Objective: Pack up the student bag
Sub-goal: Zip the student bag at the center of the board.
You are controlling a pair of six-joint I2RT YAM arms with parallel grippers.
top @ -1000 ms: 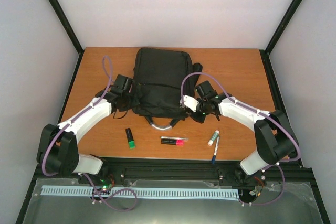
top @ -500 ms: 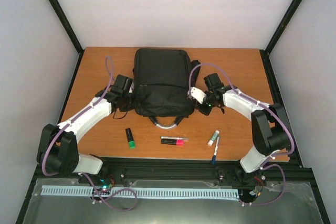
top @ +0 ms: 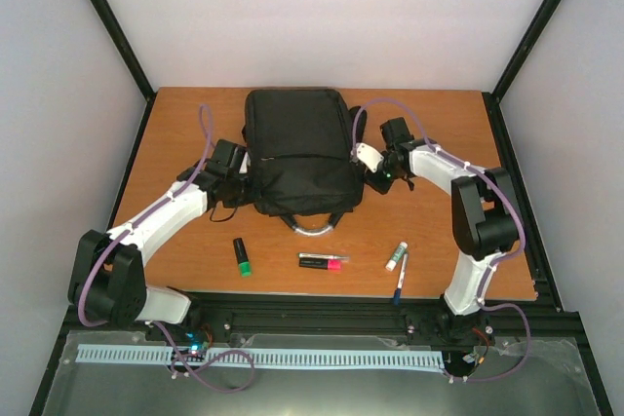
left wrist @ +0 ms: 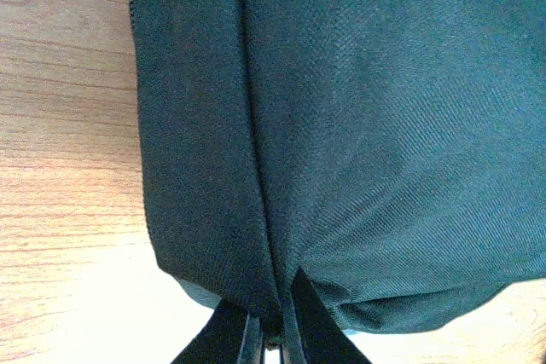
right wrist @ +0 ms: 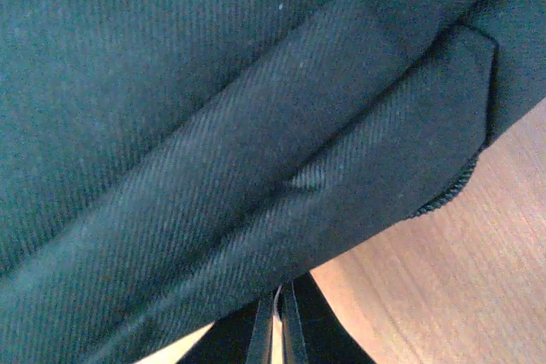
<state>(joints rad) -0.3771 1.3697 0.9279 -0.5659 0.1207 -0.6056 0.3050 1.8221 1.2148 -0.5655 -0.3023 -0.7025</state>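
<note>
The bag lies on the flat table and the fold would settle at the bag's side if I opened now, so it is time for my left gripper to release the bag.
The student bag, a large black backpack, lies at the middle back of the table with its grey loop handle towards me. My left gripper is at the bag's left side. In the left wrist view it is shut on a fold of the bag's fabric. My right gripper is at the bag's right side. In the right wrist view it is pinched almost fully together on the edge of the bag's black fabric.
In front of the bag lie a green highlighter, a black and pink marker, a white tube with a green cap and a blue pen. Black frame posts stand at the table's back corners.
My right gripper has moved away from me along the bag's right side, from its near corner to about mid-height. The bag has turned a little. The left arm has hardly moved.
</note>
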